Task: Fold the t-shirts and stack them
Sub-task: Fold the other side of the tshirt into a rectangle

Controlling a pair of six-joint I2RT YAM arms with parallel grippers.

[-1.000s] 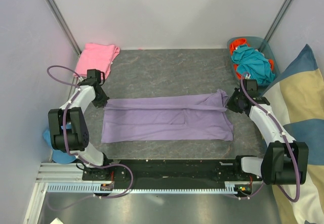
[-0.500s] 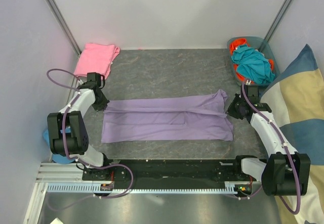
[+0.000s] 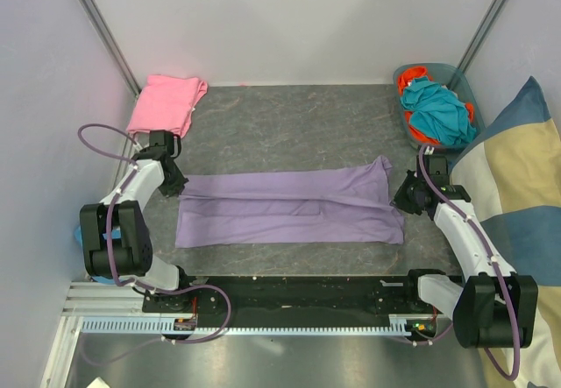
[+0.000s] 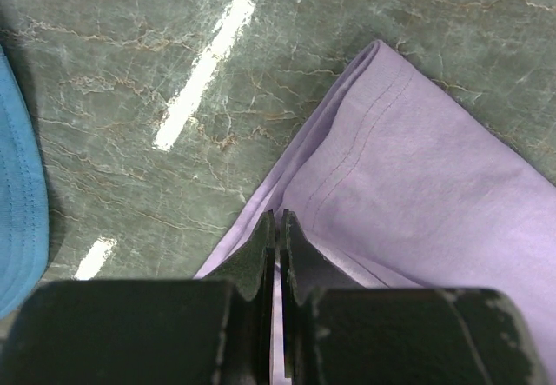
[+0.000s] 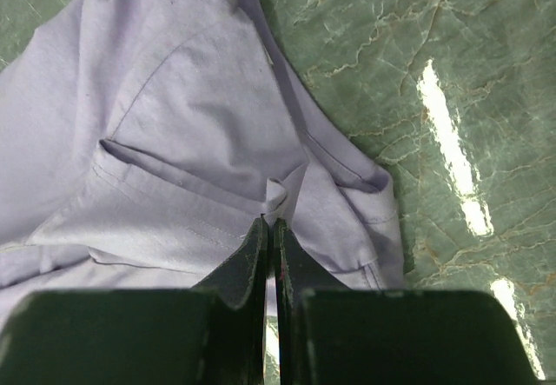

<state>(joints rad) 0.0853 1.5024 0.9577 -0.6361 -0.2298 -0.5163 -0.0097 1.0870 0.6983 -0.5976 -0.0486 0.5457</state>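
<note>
My small pinch of lavender cloth is just above the flat lower layer of the shirt. My right gripper should open now, as the cloth would come to rest there.
A lavender t-shirt [image 3: 289, 208] lies as a long band across the grey marble table [image 3: 289, 125], folded lengthwise. My left gripper [image 3: 178, 182] sits at its far left corner, jaws shut on the cloth edge [image 4: 417, 176], which shows as a thin strip between the fingers at the left gripper [image 4: 278, 215]. At the shirt's right end my right gripper [image 3: 399, 197] is shut on a small pinch of lavender cloth [image 5: 174, 116] that pokes out just past the right gripper [image 5: 270, 222]. A folded pink t-shirt [image 3: 165, 101] rests at the far left corner.
A teal basket [image 3: 458, 73] holding teal and orange clothes stands at the far right corner. A big blue, cream and tan striped cushion [image 3: 517, 195] leans along the right side. A blue object [image 4: 17, 211] lies off the table's left edge. Walls close in on both sides.
The right gripper has come toward the near edge, drawing the shirt's right end with it. The left gripper has shifted slightly toward the near edge. The shirt's upper fold lies flatter.
</note>
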